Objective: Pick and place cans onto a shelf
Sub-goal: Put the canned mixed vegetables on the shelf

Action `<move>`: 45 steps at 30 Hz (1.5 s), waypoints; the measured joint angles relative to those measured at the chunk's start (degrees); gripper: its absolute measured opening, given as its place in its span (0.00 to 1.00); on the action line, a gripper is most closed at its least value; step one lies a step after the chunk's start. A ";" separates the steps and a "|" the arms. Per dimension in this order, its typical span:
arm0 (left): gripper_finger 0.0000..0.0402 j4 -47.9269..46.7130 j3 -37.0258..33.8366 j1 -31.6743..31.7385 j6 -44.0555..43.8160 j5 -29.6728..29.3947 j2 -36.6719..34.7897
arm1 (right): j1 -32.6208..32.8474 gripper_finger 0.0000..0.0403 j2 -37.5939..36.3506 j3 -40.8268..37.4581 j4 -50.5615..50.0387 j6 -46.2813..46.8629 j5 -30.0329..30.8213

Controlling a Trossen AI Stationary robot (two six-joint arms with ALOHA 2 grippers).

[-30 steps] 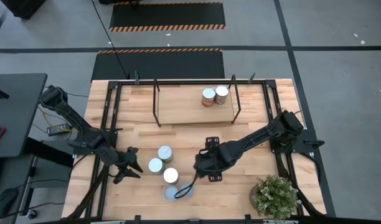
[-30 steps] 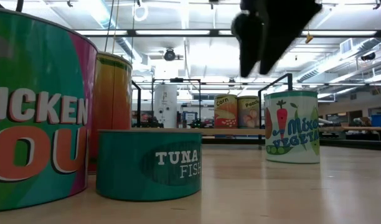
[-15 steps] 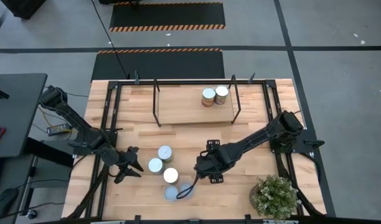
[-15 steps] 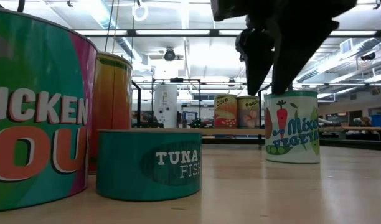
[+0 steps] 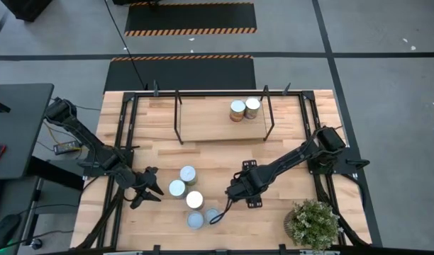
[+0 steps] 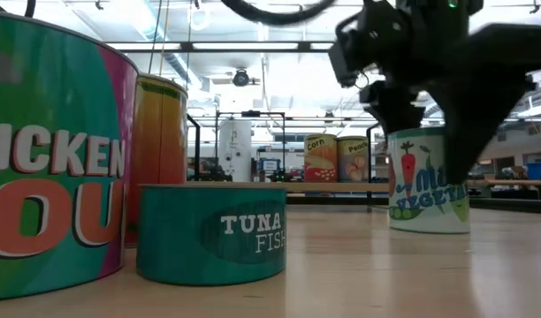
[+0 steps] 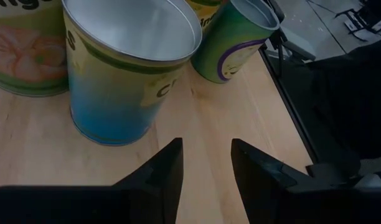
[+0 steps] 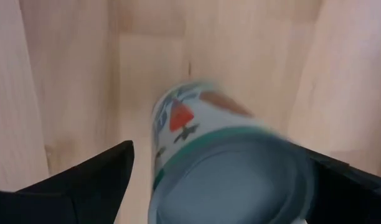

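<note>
The Mixed Vegetables can needs to go onto the shelf, so my right gripper should grip it next by the upper part of its side below the can's rim (image 8: 200, 146).
Five cans stand upright on the tabletop: three (image 5: 188, 174), (image 5: 176, 188), (image 5: 194, 200) in a cluster, one (image 5: 194, 219) near the front edge, and the Mixed Vegetables can (image 5: 212, 214), also in the low view (image 6: 427, 190). Two more cans (image 5: 237, 110), (image 5: 253, 106) stand on the shelf (image 5: 217, 129). My right gripper (image 5: 218, 213) is open and low over the Mixed Vegetables can (image 8: 234, 162), one finger on each side. My left gripper (image 5: 147, 185) is partly closed and empty, left of the cluster, facing a blue-and-yellow can (image 7: 131, 68). My right gripper comes at the Mixed Vegetables can nearly straight down from above, its two fingers (image 8: 84, 180) on either side of the can's upper wall (image 8: 178, 124). Whether a finger touches the wall, I cannot tell. The can stands upright on the table.
A potted plant (image 5: 315, 223) stands at the table's near right corner. Black frame rails (image 5: 126, 127) run along the table's sides. In the low view a Chicken Soup can (image 6: 49, 159), a tall orange can (image 6: 160, 150) and a Tuna Fish can (image 6: 210, 234) stand close to the camera.
My right gripper has come down and gone toward the table's right edge, ending with its open fingers around the Mixed Vegetables can. The can has slid a little toward the table's right, still upright.
</note>
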 joint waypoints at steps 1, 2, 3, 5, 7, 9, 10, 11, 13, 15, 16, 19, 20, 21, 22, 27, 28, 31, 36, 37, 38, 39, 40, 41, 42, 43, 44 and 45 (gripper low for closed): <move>0.35 0.00 0.00 0.00 0.00 0.01 0.00 | 0.04 0.99 0.00 -0.42 0.00 -0.14 -0.20; 0.35 0.00 0.00 0.00 -0.01 0.01 0.00 | 0.04 0.99 0.00 -0.77 0.04 -0.21 -0.37; 0.35 0.00 0.00 0.00 -0.04 0.00 0.00 | 0.04 0.98 0.00 -1.06 0.06 -0.28 -0.42; 0.35 0.00 0.00 0.00 -0.07 0.00 0.00 | -0.18 0.96 0.02 -1.28 0.08 -0.69 -0.45; 0.35 0.00 0.00 0.00 -0.09 0.02 -0.02 | -0.71 0.92 0.02 -1.28 0.62 -1.37 -0.43; 0.35 0.00 0.00 0.00 -0.09 0.02 -0.02 | -1.42 0.87 0.02 -1.28 1.35 -1.92 -0.41; 0.35 0.00 0.00 0.00 -0.09 0.02 -0.02 | -1.84 0.84 0.02 -1.28 1.78 -2.32 -0.41; 0.35 0.00 0.00 0.00 -0.09 0.02 -0.02 | -2.27 0.81 0.02 -1.28 2.15 -2.99 -0.50; 0.35 0.00 0.00 0.00 0.20 0.02 -0.02 | -3.14 0.77 0.02 -1.03 2.17 -4.47 -1.14; 0.35 0.04 0.00 0.00 1.50 0.02 -0.04 | -4.11 0.73 -0.09 0.15 0.76 -6.36 -1.14; 0.35 0.16 0.00 0.02 2.39 -0.04 -0.04 | -4.68 0.72 -0.38 1.00 0.16 -7.61 -0.67; 0.35 0.26 0.00 0.00 4.88 -0.38 -0.04 | -6.92 0.72 -2.04 3.66 -0.02 -12.37 3.26; 0.35 0.24 0.00 0.01 5.14 -0.45 -0.04 | -7.92 0.72 -2.61 4.45 0.22 -14.50 4.29; 0.35 0.24 0.00 0.01 5.21 -0.44 -0.04 | -9.10 0.73 -3.07 5.30 0.38 -16.56 5.05; 0.35 0.24 0.00 0.02 5.28 -0.44 -0.04 | -10.42 0.74 -3.40 6.16 0.46 -18.70 5.62; 0.35 0.14 0.00 0.02 6.79 -0.46 -0.04 | -18.22 0.74 -4.28 9.34 0.21 -25.25 6.45; 0.35 0.03 0.00 0.01 6.80 -0.46 -0.04 | -19.77 0.74 -4.26 9.48 0.25 -25.92 6.44; 0.35 -0.02 0.02 0.00 6.80 -0.70 -0.04 | -23.81 0.74 -3.86 9.50 0.16 -26.87 6.45; 0.35 -0.02 0.02 0.00 6.86 -0.90 -0.04 | -27.44 0.74 -3.69 9.17 0.11 -28.97 6.26; 0.35 -0.02 0.02 0.02 6.85 -0.89 -0.04 | -28.05 0.74 -3.69 9.15 -0.31 -29.51 6.28; 0.35 -0.02 0.02 0.01 6.86 -0.89 -0.04 | -28.68 0.74 -3.69 9.13 -0.48 -29.94 6.24; 0.35 -0.02 0.02 0.00 6.87 -0.90 -0.04 | -29.31 0.74 -3.69 9.14 -0.39 -30.32 6.07; 0.35 -0.02 0.02 0.01 6.86 -0.90 -0.04 | -29.92 0.74 -3.69 9.13 -0.27 -30.76 5.65; 0.35 -0.03 0.02 0.00 6.87 -0.90 -0.04 | -30.52 0.74 -3.49 9.13 -0.12 -31.37 5.44; 0.35 -0.02 0.02 0.01 6.89 -0.90 -0.04 | -31.06 0.74 -3.13 9.13 0.22 -31.96 5.50; 0.35 -0.02 0.02 0.00 6.91 -0.90 -0.04 | -31.63 0.74 -2.84 9.11 0.27 -32.43 5.78; 0.35 -0.02 0.02 0.00 6.91 -0.90 -0.04 | -32.19 0.74 -2.57 9.01 -0.11 -32.88 6.03; 0.35 -0.02 0.02 0.00 7.01 -0.90 -0.04 | -32.65 0.74 -2.21 9.00 -0.22 -33.25 6.04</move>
